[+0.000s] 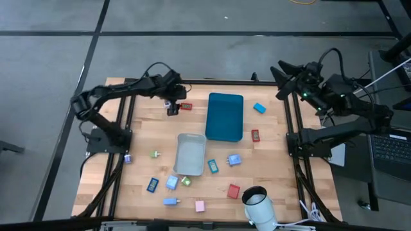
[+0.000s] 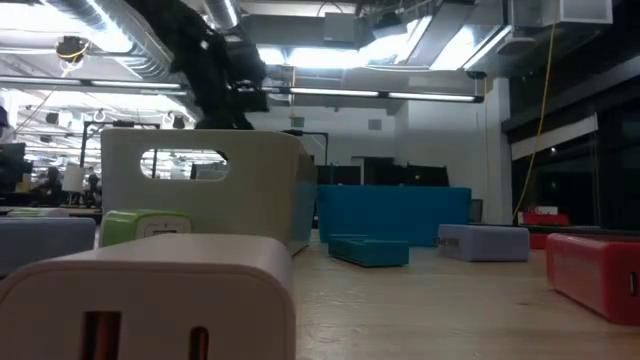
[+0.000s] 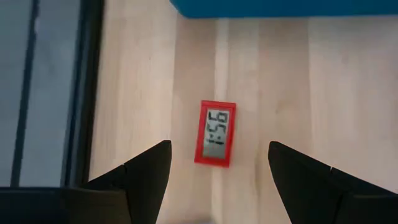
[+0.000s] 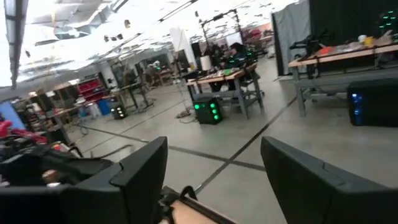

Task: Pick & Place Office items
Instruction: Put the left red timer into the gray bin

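Observation:
My left gripper grabs the red clock by its red-framed body (image 1: 186, 106) next, to pack the clock into the grey bin (image 1: 189, 154).
A small red clock (image 3: 215, 133) with a grey display lies flat on the wooden table near its far edge, left of the teal tray (image 1: 225, 116). My left gripper (image 3: 217, 180) hangs open above it, slanting down, one finger on each side and clear of it; the high view shows this gripper (image 1: 173, 108) just left of the clock (image 1: 186, 106). Other office items lie scattered: a blue piece (image 1: 259, 108), a second red clock (image 1: 255, 135), a light blue piece (image 1: 234, 160). My right gripper (image 4: 214, 168) is open, raised at the far right (image 1: 284, 74), pointing level into the room.
A grey bin (image 1: 191, 154) stands in the middle of the table, near side of the tray. Several small pieces lie around it toward the near edge, among them a red block (image 1: 233, 190) and a pink one (image 1: 200, 206). A white camera (image 1: 259, 205) sits at the near edge.

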{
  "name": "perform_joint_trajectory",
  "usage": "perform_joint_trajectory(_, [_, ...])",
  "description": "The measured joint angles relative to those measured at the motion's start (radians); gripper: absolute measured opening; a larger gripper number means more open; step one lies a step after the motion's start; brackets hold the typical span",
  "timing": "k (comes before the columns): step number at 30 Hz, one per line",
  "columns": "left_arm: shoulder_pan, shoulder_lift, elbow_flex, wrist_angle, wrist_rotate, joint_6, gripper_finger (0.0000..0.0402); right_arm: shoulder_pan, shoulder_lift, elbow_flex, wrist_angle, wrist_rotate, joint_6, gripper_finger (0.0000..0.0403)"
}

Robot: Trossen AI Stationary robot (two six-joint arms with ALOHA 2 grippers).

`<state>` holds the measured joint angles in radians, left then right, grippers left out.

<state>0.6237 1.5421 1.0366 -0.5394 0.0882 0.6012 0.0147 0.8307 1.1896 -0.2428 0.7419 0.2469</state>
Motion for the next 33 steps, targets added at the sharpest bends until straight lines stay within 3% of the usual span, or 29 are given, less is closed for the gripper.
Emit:
perform_joint_trajectory(14, [0.038,0.331,0.2,-0.135,0.04,0.06,0.0264,0.0,-0.001,0.0,0.001,-0.076,-0.02,0.0265])
perform_joint_trajectory(33, [0.032,0.42,0.203,-0.116,0.018,0.048,0.0263,0.0,-0.001,0.0,0.003,-0.08,-0.053,0.0265])
